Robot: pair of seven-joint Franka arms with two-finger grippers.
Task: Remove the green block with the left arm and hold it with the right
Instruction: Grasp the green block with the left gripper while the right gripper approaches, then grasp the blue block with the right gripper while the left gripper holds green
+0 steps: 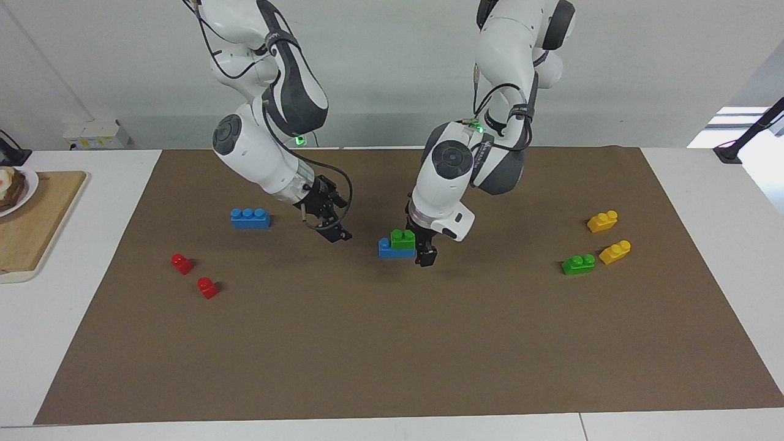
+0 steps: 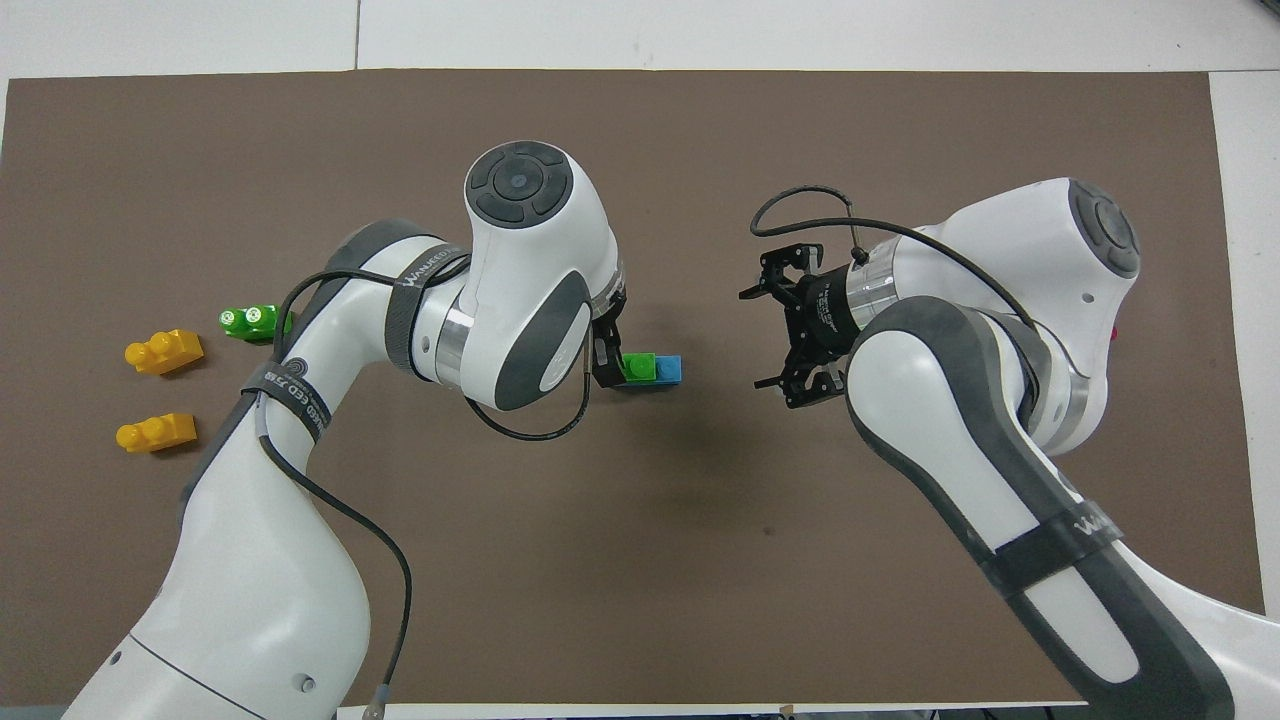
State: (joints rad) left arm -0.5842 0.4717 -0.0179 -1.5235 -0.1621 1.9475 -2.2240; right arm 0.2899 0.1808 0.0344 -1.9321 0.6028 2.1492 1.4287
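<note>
The stack has to stay steady while the green block [image 2: 636,367] comes off, so next my right gripper should hold the blue brick by its bare end [image 2: 669,370].
The green block [image 1: 402,238] [image 2: 636,367], small with two studs, sits on top of a blue brick [image 1: 389,250] [image 2: 669,369] in the middle of the brown mat. My left gripper [image 1: 422,250] [image 2: 606,358] is low at the green block's end toward the left arm's side. It is open, its fingers flank that end, and whether they touch the block I cannot tell. My right gripper [image 1: 335,231] [image 2: 776,338] hovers open above the mat, beside the stack toward the right arm's end, a short gap away.
A long blue brick [image 1: 250,218] and two red bricks [image 1: 182,263] [image 1: 207,287] lie toward the right arm's end. Two yellow bricks [image 1: 602,221] [image 1: 615,252] and another green brick [image 1: 578,264] lie toward the left arm's end. A wooden board [image 1: 37,220] sits off the mat.
</note>
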